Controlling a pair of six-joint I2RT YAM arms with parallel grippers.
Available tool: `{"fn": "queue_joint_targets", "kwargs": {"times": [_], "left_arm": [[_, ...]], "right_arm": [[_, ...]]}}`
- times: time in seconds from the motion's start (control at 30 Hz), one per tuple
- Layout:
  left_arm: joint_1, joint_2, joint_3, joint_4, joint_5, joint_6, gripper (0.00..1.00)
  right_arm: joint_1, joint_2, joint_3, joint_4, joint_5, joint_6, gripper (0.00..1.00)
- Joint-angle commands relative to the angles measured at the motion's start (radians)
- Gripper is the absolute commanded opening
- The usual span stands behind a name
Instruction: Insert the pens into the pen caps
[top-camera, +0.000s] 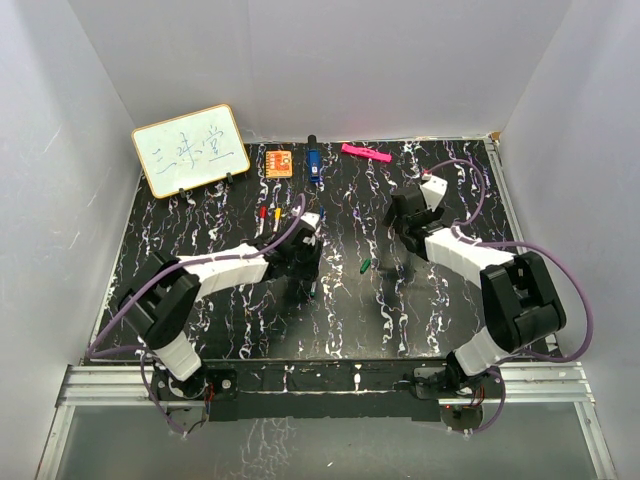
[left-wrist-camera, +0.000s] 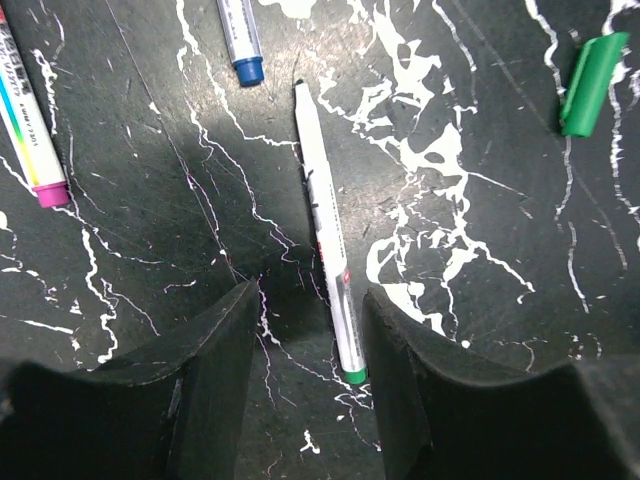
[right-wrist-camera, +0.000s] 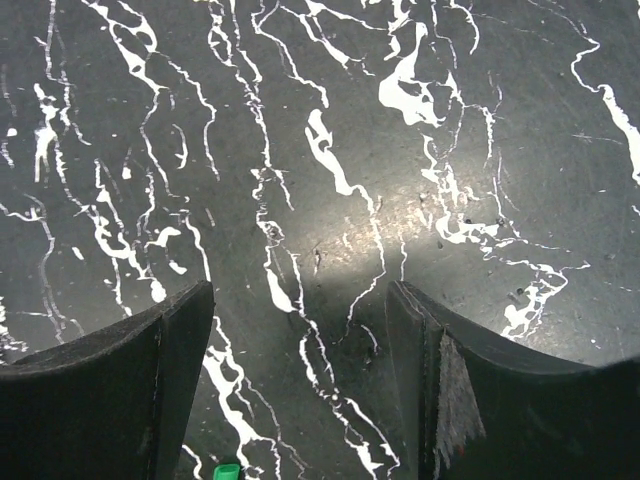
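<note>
The fingers are above the white pen (top-camera: 314, 282) (left-wrist-camera: 338, 283) off-centre between them, so my left gripper lowers first and only then closes on the pen.
A white pen with a green end (left-wrist-camera: 325, 230) lies flat on the black marbled table. Its green end is between the fingers of my left gripper (left-wrist-camera: 310, 300), right against the right finger (left-wrist-camera: 400, 350); the left finger stands apart, so the gripper is open. A blue-tipped pen (left-wrist-camera: 240, 40) and a pink-tipped pen (left-wrist-camera: 30, 130) lie farther out. The green pen cap (left-wrist-camera: 592, 85) lies alone to the right, also in the top view (top-camera: 366, 266). My right gripper (right-wrist-camera: 300, 295) hangs open over bare table, just past the green cap's edge (right-wrist-camera: 227, 470). Two pens with red and yellow ends (top-camera: 268, 216) lie behind the left gripper (top-camera: 303, 262).
Along the back edge stand a whiteboard (top-camera: 190, 150), an orange square block (top-camera: 279, 161), a chunky blue object (top-camera: 313, 165) and a pink marker (top-camera: 365, 152). White walls close in the table on three sides. The right gripper (top-camera: 405, 240) sits right of centre.
</note>
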Motion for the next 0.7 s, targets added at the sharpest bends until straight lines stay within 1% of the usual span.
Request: {"fn": "queue_joint_targets", "kwargs": {"times": [0.0,0.2,0.4,0.53,0.67], "left_arm": [[-0.002,0.041,0.057,-0.063,-0.018,0.019,0.45],[-0.005,0.085,0.094,-0.087,-0.014,0.03,0.45],[-0.014,0.152,0.162,-0.159,-0.045,0.045,0.46],[-0.019,0.209,0.215,-0.243,-0.096,0.049,0.46],[-0.02,0.298,0.309,-0.407,-0.145,0.04,0.46]], "right_arm": [[0.006,-0.07,-0.005,0.031,0.003,0.003,0.66],[0.007,-0.096,-0.017,0.038,-0.004,0.002,0.64],[0.006,-0.11,-0.032,0.052,-0.016,0.008,0.63],[0.006,-0.112,-0.035,0.052,-0.026,0.017,0.62],[0.006,-0.123,-0.036,0.052,-0.037,0.022,0.61]]}}
